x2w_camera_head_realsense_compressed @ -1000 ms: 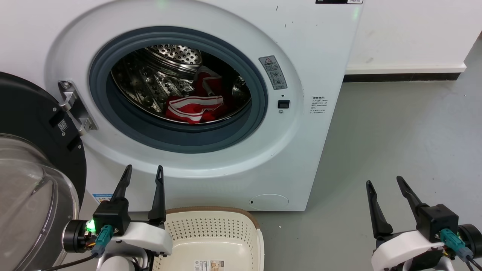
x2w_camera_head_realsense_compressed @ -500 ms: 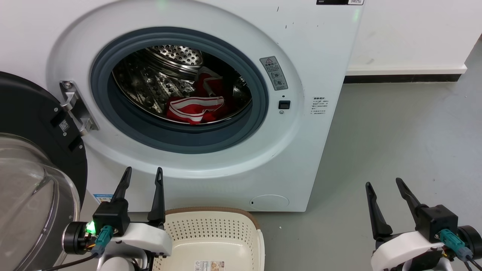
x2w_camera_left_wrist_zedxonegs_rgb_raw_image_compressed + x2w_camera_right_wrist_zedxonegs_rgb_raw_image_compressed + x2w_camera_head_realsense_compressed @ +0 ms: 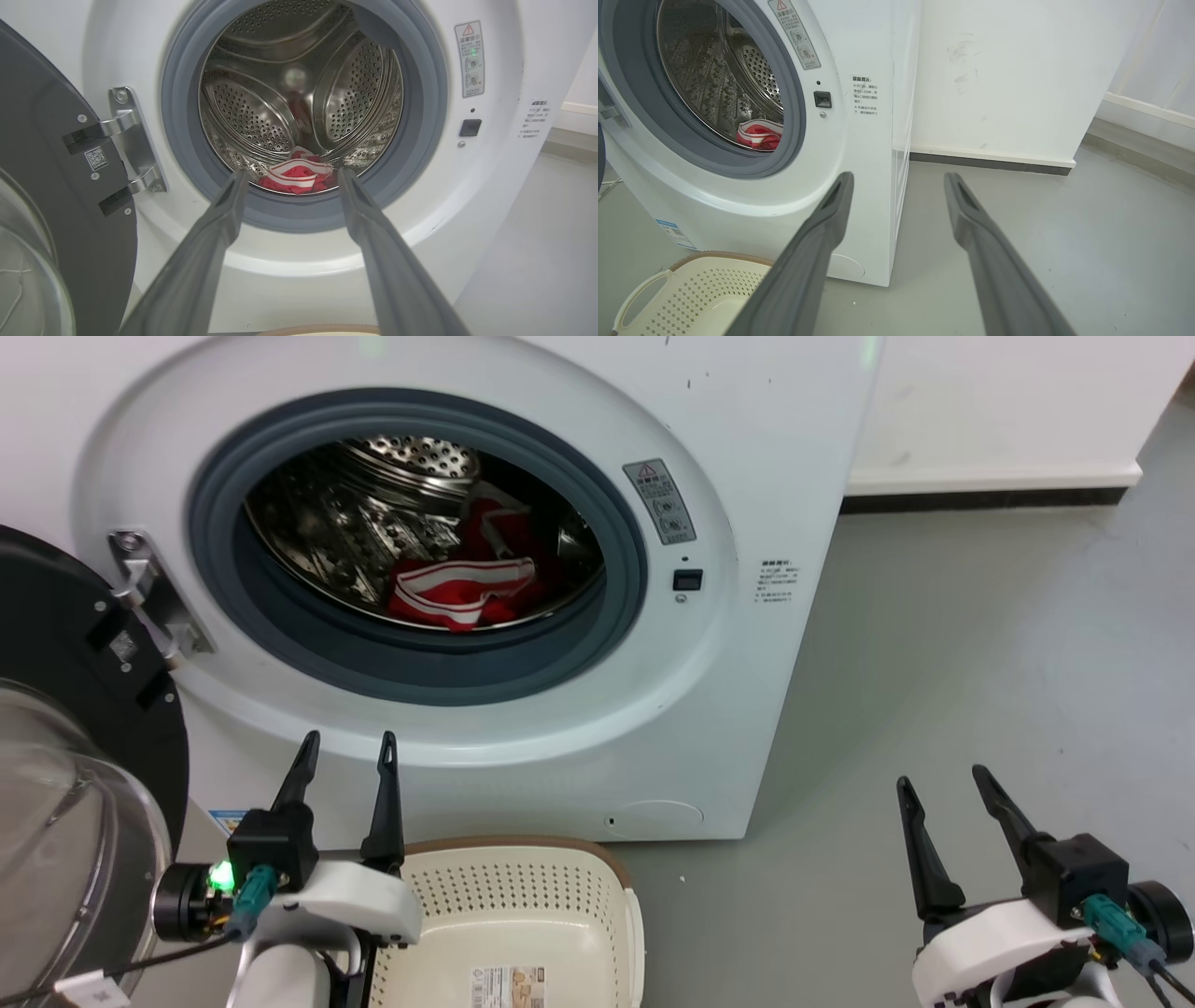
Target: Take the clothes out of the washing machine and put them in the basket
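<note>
Next, my left gripper grabs the red garment by its white striped band (image 3: 468,573), to get the clothes into the basket (image 3: 523,915).
The white washing machine (image 3: 728,644) stands open, its dark-rimmed glass door (image 3: 65,784) swung out to the left. Red clothes (image 3: 462,593) with white stripes lie at the bottom of the steel drum, also seen as clothes (image 3: 299,176) and clothes (image 3: 759,134). The cream basket (image 3: 523,915) with a brown rim sits on the floor below the porthole; its inside shows a label sticker and no clothes. My left gripper (image 3: 345,742) is open, below the porthole and just left of the basket. My right gripper (image 3: 938,777) is open over the grey floor, to the right of the machine.
Grey floor (image 3: 980,644) spreads to the right of the machine, up to a white wall with a dark skirting (image 3: 980,499). The open door and its metal hinge (image 3: 149,602) crowd the left side.
The head camera has shifted, so the machine and basket sit slightly further left and up in the picture. Both grippers stay open and hold the same pose.
</note>
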Motion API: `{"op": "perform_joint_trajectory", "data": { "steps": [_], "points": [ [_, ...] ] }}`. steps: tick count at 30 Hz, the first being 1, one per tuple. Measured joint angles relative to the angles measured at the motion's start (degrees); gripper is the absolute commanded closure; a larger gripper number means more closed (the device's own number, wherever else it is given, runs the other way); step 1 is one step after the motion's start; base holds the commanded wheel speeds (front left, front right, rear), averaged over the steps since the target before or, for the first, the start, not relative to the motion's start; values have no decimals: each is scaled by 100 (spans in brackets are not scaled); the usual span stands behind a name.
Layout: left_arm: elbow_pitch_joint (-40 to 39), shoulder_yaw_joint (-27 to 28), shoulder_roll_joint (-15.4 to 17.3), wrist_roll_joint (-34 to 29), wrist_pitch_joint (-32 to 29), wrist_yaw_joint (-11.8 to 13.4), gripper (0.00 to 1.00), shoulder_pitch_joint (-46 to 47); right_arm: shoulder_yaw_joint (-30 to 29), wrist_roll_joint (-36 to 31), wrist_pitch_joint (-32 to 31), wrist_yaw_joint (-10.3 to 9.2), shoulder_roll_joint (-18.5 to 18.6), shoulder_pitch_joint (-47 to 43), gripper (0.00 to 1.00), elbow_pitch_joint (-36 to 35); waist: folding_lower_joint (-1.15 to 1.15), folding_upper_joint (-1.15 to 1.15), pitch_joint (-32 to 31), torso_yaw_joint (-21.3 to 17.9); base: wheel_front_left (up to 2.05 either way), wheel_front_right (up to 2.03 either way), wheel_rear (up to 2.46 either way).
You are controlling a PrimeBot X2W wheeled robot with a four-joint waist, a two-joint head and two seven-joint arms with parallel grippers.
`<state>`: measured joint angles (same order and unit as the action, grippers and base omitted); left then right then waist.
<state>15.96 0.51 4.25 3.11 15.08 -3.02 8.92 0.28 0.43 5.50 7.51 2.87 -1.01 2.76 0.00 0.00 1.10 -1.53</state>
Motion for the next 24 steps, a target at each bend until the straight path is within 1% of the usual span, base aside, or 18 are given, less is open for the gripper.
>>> {"op": "perform_joint_trajectory", "data": {
  "steps": [7,12,18,24],
  "points": [
    [355,34,136,7,0,-37,0,658,58,44,-13,0,0,242,0,-79,0,0,474,-212,0,0,0],
    [647,91,346,-2,-1,-54,0,1255,182,107,78,0,2,523,0,-110,1,0,942,-397,0,0,0],
    [1105,171,780,16,-1,-154,0,2069,328,141,288,0,2,951,0,-47,1,0,1515,-707,0,0,0],
    [1692,143,1229,7,-289,-260,0,2841,459,356,528,0,3,1203,0,147,1,0,1997,-1068,0,0,0]
  ]
}}
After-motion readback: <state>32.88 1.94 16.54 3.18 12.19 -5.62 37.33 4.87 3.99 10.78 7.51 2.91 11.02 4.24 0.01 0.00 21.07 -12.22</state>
